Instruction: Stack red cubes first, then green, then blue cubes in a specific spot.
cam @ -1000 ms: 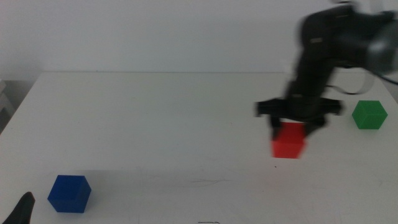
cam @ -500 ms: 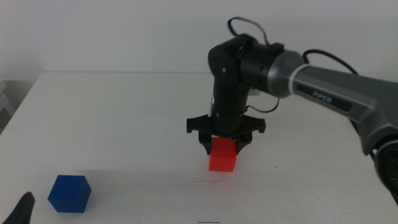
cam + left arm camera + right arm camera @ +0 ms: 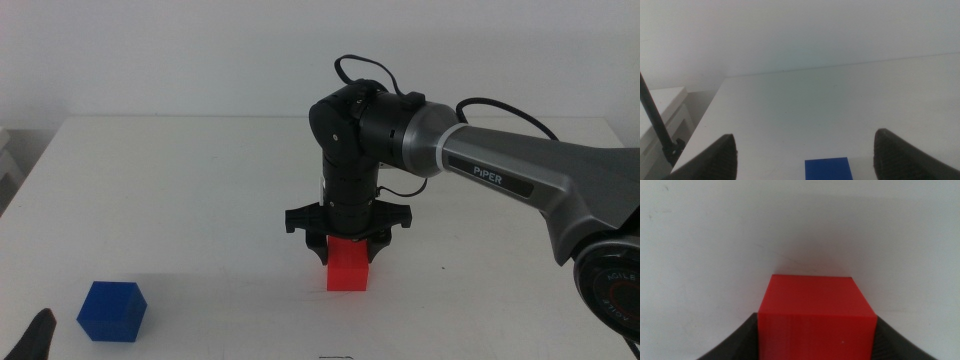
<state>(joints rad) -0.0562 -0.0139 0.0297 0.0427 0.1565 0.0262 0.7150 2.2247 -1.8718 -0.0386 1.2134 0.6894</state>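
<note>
In the middle view, the red cube's lower edge is level with the white tabletop, so it is time for my right gripper to open now.
My right gripper (image 3: 348, 250) is shut on the red cube (image 3: 349, 266) near the middle of the table, towards the front. The cube hangs upright, very low over the white tabletop (image 3: 200, 200); I cannot tell whether it touches. In the right wrist view the red cube (image 3: 816, 315) fills the space between the dark jaws of the right gripper (image 3: 816, 347). The blue cube (image 3: 111, 311) stands at the front left. My left gripper (image 3: 38, 336) waits at the bottom left edge, open, with the blue cube (image 3: 828, 169) just ahead of it. The green cube is out of view.
The right arm (image 3: 520, 180) reaches in from the right, over the right half of the table. A white stand (image 3: 665, 107) sits beside the table's left edge, with a dark rod (image 3: 655, 120) in front of it.
The right gripper has carried the red cube from the right side leftward to the table's middle and lowered it. The blue cube and the left gripper have stayed put.
</note>
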